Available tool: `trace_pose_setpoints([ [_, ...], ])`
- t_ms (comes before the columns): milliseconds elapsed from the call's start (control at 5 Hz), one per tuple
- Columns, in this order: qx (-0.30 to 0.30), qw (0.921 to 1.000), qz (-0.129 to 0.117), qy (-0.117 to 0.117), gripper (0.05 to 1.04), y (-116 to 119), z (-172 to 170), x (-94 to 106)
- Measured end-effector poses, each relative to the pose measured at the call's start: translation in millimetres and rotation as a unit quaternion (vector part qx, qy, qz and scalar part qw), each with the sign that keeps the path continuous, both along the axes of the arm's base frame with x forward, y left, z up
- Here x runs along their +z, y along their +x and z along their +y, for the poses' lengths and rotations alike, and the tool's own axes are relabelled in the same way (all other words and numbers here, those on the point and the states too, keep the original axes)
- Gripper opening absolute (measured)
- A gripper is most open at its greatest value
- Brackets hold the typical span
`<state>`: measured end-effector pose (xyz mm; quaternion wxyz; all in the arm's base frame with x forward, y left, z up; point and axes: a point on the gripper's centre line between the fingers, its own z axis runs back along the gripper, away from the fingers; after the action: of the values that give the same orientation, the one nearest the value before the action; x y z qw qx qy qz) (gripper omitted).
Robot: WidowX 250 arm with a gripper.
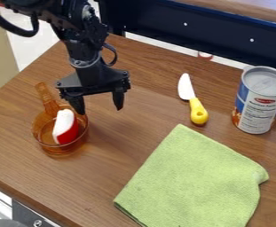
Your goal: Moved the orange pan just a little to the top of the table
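The orange pan (46, 138) needs to move a little toward the top of the table, so my gripper should grab the pan's rim next.
The see-through orange pan (46, 138) sits on the left part of the wooden table, its handle pointing toward the upper left. Inside it leans a red and white object (66, 127). My gripper (100, 107) hangs open at the pan's upper right, with nothing between its fingers. Its left finger is over or close to the pan's upper right rim; whether they touch I cannot tell.
A toy knife with a yellow handle (198, 111) lies right of the gripper. A can (261, 100) stands near the right edge. A green cloth (193, 179) covers the lower right part of the table (75, 186). A dark blue barrier (205, 33) runs behind the table.
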<state>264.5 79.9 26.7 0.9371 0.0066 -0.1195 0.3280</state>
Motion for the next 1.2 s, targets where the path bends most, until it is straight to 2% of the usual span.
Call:
trace_pose_setpoints([
  [400, 0.009, 0.9999, -0.003, 0.009, 1.001, -1, 4, -3.2],
  [600, 0.008, 0.9999, 0.008, 0.009, 1.001, -3, 4, -9.4],
  [1000, 0.002, 0.9997, 0.000, 0.022, 1.001, -5, 6, -16.7],
  [1200, 0.011, 0.9995, 0.004, 0.028, 0.950, -5, 9, -23.9],
])
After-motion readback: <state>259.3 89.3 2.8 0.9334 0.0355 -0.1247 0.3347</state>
